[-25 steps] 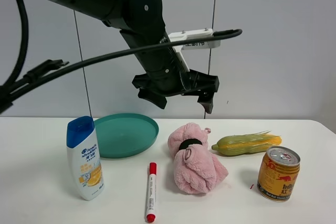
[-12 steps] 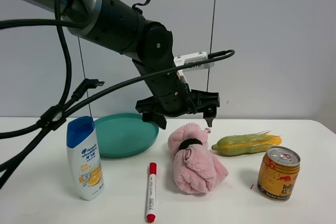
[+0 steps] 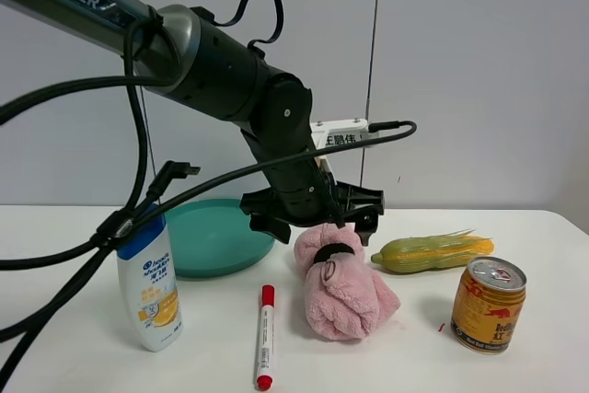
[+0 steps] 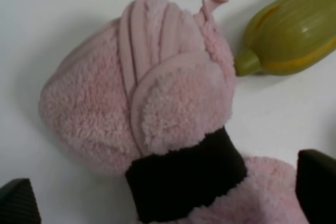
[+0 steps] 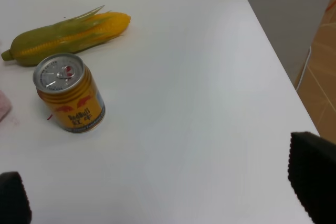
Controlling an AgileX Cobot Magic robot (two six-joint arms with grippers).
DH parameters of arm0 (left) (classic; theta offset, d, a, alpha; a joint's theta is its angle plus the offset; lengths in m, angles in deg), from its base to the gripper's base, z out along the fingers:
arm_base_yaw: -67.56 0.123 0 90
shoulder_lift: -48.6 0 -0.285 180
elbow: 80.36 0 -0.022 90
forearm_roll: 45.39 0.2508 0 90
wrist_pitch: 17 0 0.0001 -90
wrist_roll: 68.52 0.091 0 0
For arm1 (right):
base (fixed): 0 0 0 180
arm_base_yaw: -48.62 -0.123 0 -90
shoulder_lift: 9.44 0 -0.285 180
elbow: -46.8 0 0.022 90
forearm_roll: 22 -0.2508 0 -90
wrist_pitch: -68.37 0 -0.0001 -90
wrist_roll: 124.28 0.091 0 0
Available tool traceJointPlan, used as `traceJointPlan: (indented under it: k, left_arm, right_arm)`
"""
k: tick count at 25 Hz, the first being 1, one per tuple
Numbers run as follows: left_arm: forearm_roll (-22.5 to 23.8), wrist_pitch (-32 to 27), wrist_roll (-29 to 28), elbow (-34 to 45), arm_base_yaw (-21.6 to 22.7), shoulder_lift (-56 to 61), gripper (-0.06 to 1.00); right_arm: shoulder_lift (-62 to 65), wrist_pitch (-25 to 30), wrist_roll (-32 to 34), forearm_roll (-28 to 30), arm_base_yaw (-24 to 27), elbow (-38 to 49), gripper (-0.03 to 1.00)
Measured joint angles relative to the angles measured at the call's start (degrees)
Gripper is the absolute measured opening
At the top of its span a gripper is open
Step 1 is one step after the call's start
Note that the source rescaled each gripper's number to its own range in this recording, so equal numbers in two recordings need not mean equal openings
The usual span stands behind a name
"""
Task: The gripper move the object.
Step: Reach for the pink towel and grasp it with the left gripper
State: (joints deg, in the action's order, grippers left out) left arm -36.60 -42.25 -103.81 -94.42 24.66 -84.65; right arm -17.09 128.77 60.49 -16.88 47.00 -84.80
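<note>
My left gripper will next move the pink plush towel bundle onto the teal plate (image 3: pixel 213 241), so it needs to grab the bundle by its black band (image 3: pixel 333 252) first.
The pink plush towel bundle (image 3: pixel 342 284) with a black band (image 3: pixel 333 252) lies in the middle of the white table. My left gripper (image 3: pixel 317 225) is open and sits low over the bundle's far end, one jaw on each side, not closed on it. In the left wrist view the towel (image 4: pixel 157 93) fills the frame, with the band (image 4: pixel 184 179) between the two black fingertips (image 4: pixel 317 187). My right gripper (image 5: pixel 163 187) is open and empty above bare table. It does not show in the exterior view.
A yellow-green corn cob (image 3: pixel 433 252) lies right of the towel, and a yellow can (image 3: pixel 488 304) stands in front of it. A teal plate (image 3: pixel 216 232), a shampoo bottle (image 3: pixel 147 278) and a red marker (image 3: pixel 265 336) are on the left. The table's right edge (image 5: pixel 273 61) is well away from the can.
My left arm has come down from well above the table to the towel's far end, with its jaws still open. The towel and other objects have not moved.
</note>
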Motion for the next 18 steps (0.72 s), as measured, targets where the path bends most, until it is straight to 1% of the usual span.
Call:
traceJointPlan:
  k: [10, 18]
  left_arm:
    - [0.0, 1.3, -0.2, 0.0, -0.1, -3.2, 1.00]
    - [-0.3, 5.4, -0.2, 0.0, -0.1, -3.9, 1.00]
  right_arm:
    - [0.0, 0.0, 0.0, 0.0, 0.0, 0.0, 1.00]
    - [0.0, 0.0, 0.0, 0.0, 0.0, 0.0, 1.00]
